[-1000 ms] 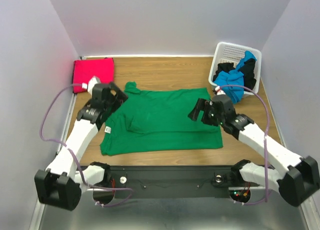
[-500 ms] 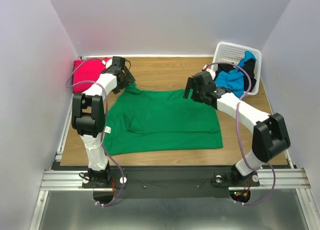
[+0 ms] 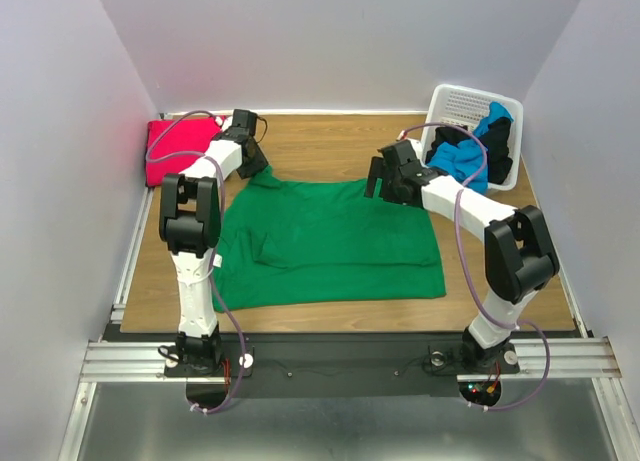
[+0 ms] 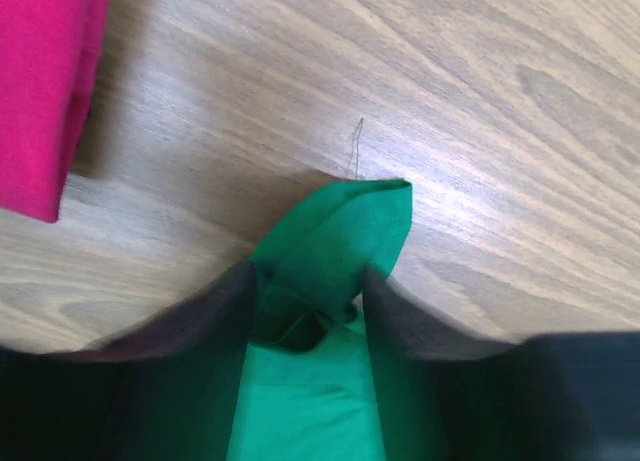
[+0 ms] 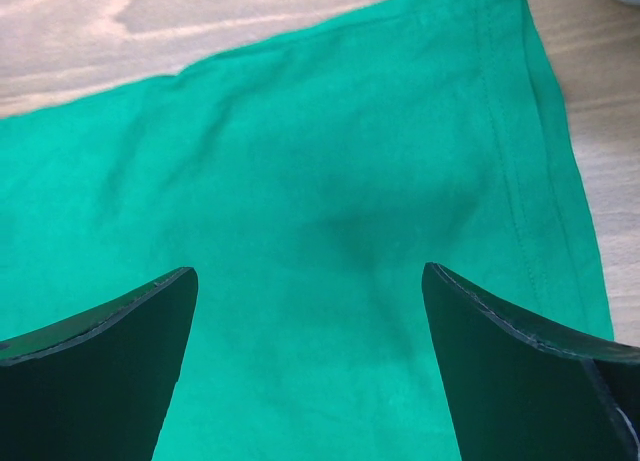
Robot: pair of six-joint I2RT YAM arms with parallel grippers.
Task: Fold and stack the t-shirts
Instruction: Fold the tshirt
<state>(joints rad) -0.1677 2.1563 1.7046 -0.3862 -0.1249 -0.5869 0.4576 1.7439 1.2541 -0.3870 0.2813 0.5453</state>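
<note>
My right gripper should next fold the green t-shirt's far part over the t-shirt, grabbing it near its basket-side corner.
The green t-shirt (image 3: 330,241) lies spread flat on the wooden table. At its far left corner, my left gripper (image 3: 254,163) has closed on the sleeve; in the left wrist view the green cloth (image 4: 340,231) bunches between the two dark fingers of that gripper (image 4: 308,281). My right gripper (image 3: 384,184) hangs open over the shirt's far right part. The right wrist view shows this gripper (image 5: 310,281) spread wide above flat green cloth (image 5: 300,161), nothing between its fingers. A folded magenta t-shirt (image 3: 185,139) lies at the far left, its edge (image 4: 40,81) just beyond the sleeve.
A white lattice basket (image 3: 460,103) stands at the far right corner with a blue t-shirt (image 3: 465,163) and a black one (image 3: 450,138) spilling out. Grey walls enclose the table on three sides. Bare wood (image 3: 320,141) lies behind the green shirt.
Both arms reached from the near side to the shirt's far edge. The left gripper's jaws closed in on the sleeve. The right gripper stayed wide open.
</note>
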